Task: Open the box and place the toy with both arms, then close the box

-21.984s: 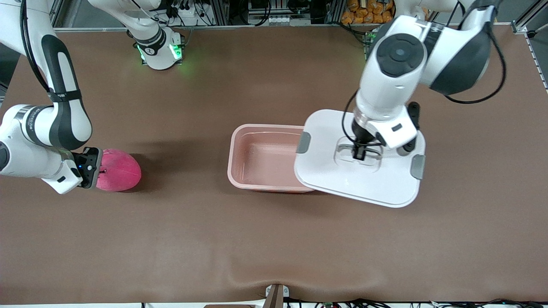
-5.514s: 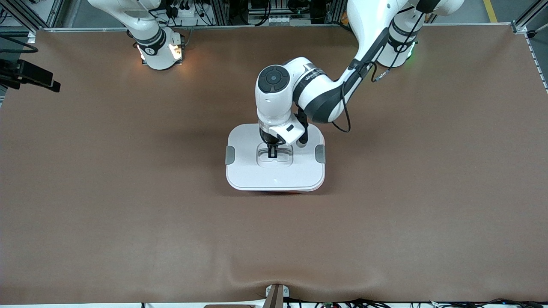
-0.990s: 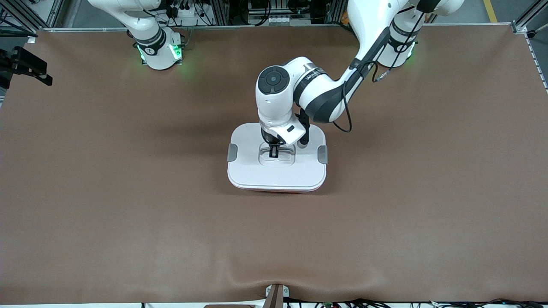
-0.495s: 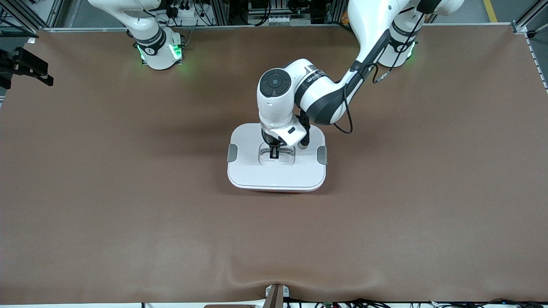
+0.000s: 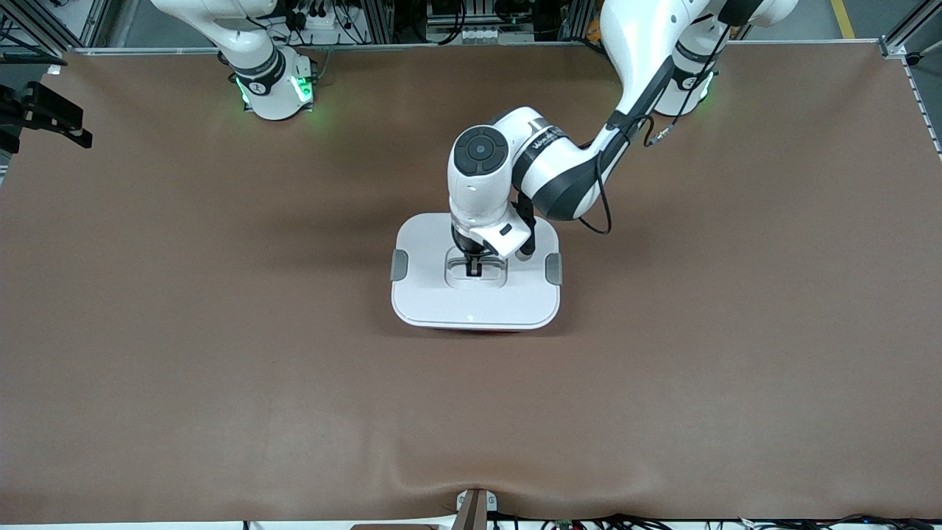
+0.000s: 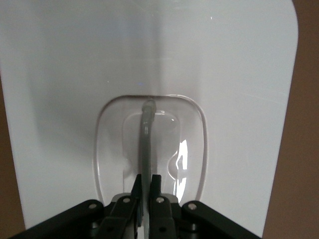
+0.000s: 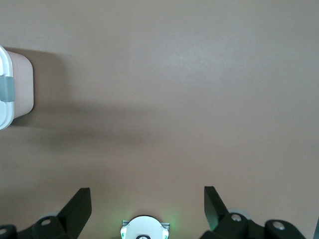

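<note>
My left gripper should open now, because the white lid [image 5: 427, 294] sits down on the pink tub and the lid would settle seated.
The box [image 5: 475, 280] stands at the table's middle with its white lid [image 5: 427, 294] on it. Only a sliver of the pink tub [image 5: 478, 330] shows under the lid's near edge. My left gripper [image 5: 473, 266] reaches down into the lid's recess and is shut on the thin grey handle [image 6: 146, 134], which runs between its fingers [image 6: 156, 181]. My right gripper [image 7: 147, 191] waits open with nothing in it, high over bare table at the right arm's end. From there a corner of the tub [image 7: 22, 87] and one grey clip [image 7: 6, 88] show. The toy is hidden.
Grey clips [image 5: 398, 265] [image 5: 553, 268] sit on the lid's two short sides. The right arm's base [image 5: 272, 88] and the left arm's base [image 5: 681, 88] stand along the table's back edge. Brown table mat [image 5: 221, 368] surrounds the box.
The left arm's wrist and elbow have moved down and well over toward the table's middle, with the gripper still shut on the handle. The lid has come down onto the tub. The right arm has risen and opened its gripper.
</note>
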Robot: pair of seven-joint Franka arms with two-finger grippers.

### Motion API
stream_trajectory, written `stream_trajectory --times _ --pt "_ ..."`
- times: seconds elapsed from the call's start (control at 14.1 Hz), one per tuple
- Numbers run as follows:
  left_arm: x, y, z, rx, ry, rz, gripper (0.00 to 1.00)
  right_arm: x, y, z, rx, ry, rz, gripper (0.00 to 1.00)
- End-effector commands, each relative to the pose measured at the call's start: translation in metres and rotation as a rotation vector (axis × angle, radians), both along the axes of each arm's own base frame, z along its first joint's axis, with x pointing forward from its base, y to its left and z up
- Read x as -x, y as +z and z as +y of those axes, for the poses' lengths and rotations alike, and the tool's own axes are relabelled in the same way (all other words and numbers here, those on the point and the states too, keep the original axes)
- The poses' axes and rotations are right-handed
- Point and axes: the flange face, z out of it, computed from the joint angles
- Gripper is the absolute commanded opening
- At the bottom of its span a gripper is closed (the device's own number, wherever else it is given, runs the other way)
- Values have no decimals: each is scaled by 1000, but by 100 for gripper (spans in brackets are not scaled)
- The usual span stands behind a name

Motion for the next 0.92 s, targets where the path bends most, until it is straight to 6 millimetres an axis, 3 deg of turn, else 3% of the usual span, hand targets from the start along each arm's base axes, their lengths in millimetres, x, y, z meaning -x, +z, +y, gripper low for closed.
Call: stream_trajectory --times 0.0,0.35,0.42,0.57,0.64,0.85 --pt "0 -12 -4 3 -6 13 0 8 3 -1 -18 -4 -5 100" --pt "4 -17 -6 -3 -3 20 0 8 3 -1 -18 -4 -5 100" --pt "4 -17 -6 -3 -5 20 20 8 3 -1 -18 -4 -7 100" --pt "3 -15 -6 -2 -13 16 84 8 3 -1 -18 -4 -7 100" --pt "4 -13 -7 -5 -19 11 100 8 3 -1 -18 -2 -7 100" --pt "2 10 -4 8 -16 -7 100 8 3 0 -19 -2 -7 100"
